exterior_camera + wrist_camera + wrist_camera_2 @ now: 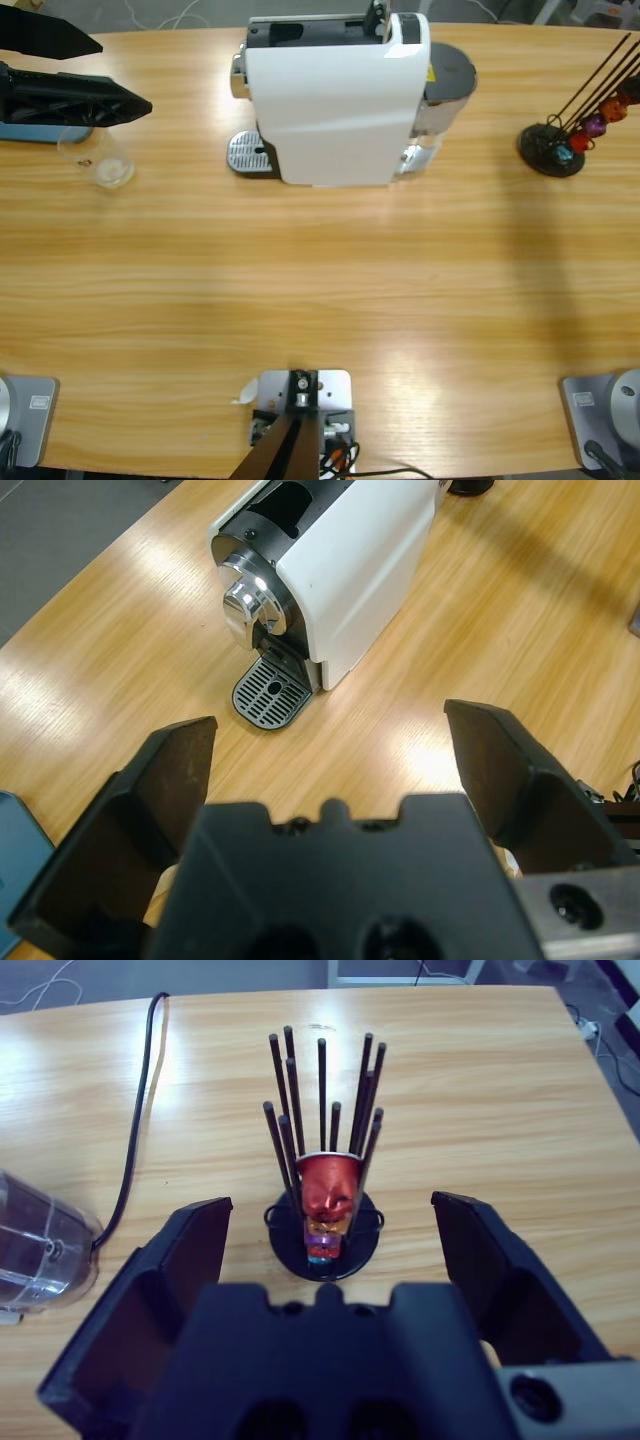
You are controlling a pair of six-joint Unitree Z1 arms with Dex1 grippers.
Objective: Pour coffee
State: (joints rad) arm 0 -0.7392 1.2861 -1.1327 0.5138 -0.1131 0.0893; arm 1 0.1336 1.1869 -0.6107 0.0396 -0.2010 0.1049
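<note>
The rim end of the red capsule [629, 90] [327, 1185] sticks up between the thin black rods close around it, so my right gripper will grip the capsule by its narrower body below the rim next.
A small clear glass tumbler [104, 165] stands on the table at the far left; the coffee is out of view. My left gripper [125, 75] reaches in from the upper left with its jaws open and nothing between them, and its lower jaw lies just above the tumbler. In the left wrist view the left gripper [330, 720] points at the white coffee machine [350, 570] and its grey drip tray [270, 692]. In the right wrist view my right gripper [330, 1203] stands open in front of a black capsule rack [325, 1230] holding a red capsule [327, 1185].
The coffee machine [335, 95] stands at the back middle, with its drip tray [250, 155] on its left side. The capsule rack [560, 140] is at the back right. A blue flat object [40, 131] lies under the left gripper. A clear water tank [40, 1250] and a black cable [140, 1110] show.
</note>
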